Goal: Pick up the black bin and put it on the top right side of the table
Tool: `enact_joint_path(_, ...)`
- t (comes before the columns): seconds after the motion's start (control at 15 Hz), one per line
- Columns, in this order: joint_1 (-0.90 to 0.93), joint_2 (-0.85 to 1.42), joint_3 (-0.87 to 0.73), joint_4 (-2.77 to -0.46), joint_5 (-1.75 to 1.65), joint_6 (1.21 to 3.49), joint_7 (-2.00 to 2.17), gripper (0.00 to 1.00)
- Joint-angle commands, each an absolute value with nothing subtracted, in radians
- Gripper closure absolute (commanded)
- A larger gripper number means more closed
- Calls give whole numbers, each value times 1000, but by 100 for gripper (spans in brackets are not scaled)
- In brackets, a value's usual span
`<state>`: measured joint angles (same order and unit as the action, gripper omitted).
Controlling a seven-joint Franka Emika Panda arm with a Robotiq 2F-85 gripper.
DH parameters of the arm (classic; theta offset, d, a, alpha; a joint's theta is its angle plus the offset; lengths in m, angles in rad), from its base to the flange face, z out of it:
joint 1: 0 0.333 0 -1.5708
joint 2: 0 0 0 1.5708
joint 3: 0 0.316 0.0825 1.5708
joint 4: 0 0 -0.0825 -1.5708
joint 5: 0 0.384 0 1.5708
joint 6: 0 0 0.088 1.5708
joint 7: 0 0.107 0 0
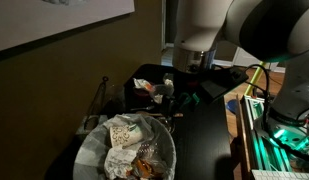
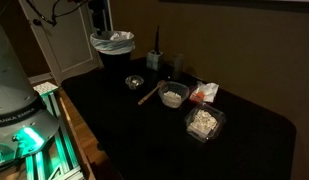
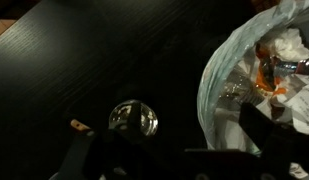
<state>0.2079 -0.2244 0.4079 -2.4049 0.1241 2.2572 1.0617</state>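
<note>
The robot's gripper isn't ready to close on the bin's rim [image 1: 162,127] [image 3: 205,112] yet and needs to go lower first: the rim is below its open fingers, so they would miss the rim if they closed now.
The black bin [image 2: 114,50] stands at the far corner of the glossy black table [image 2: 124,135]. It is lined with a pale plastic bag and holds crumpled paper and wrappers. It fills the foreground in an exterior view [image 1: 129,150] and the right side of the wrist view [image 3: 239,85]. My gripper [image 2: 99,32] hangs just above the bin's rim on the arm. In the wrist view my gripper [image 3: 179,135] is open, with one dark finger over the bag's edge and the other over a small clear bowl. It holds nothing.
A small clear bowl [image 3: 132,118] sits on the table beside the bin [image 2: 135,82]. Further along are a wooden spoon [image 2: 149,93], a bowl of white food [image 2: 173,97], a clear food tub [image 2: 203,123], a red-and-white packet [image 2: 204,93] and a grey holder [image 2: 156,60]. A wall is behind the bin.
</note>
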Motion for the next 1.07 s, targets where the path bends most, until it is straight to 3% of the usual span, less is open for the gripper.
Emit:
enact_joint_path(0.0, 227, -216, 389, -2408, 117, 2264, 1084, 0)
enact_joint_path(0.53, 222, -130, 432, -2430, 64, 2531, 1425, 0)
enact_joint_path(0.8, 227, -79, 425, -2412, -109, 2475, 1546, 0)
enact_joint_path(0.87, 232, -67, 421, -2408, -136, 2468, 1566, 4)
enact_joint_path(0.93, 238, -52, 419, -2403, -157, 2461, 1584, 16)
enact_joint_path(1.0, 245, -33, 416, -2401, -167, 2468, 1596, 16)
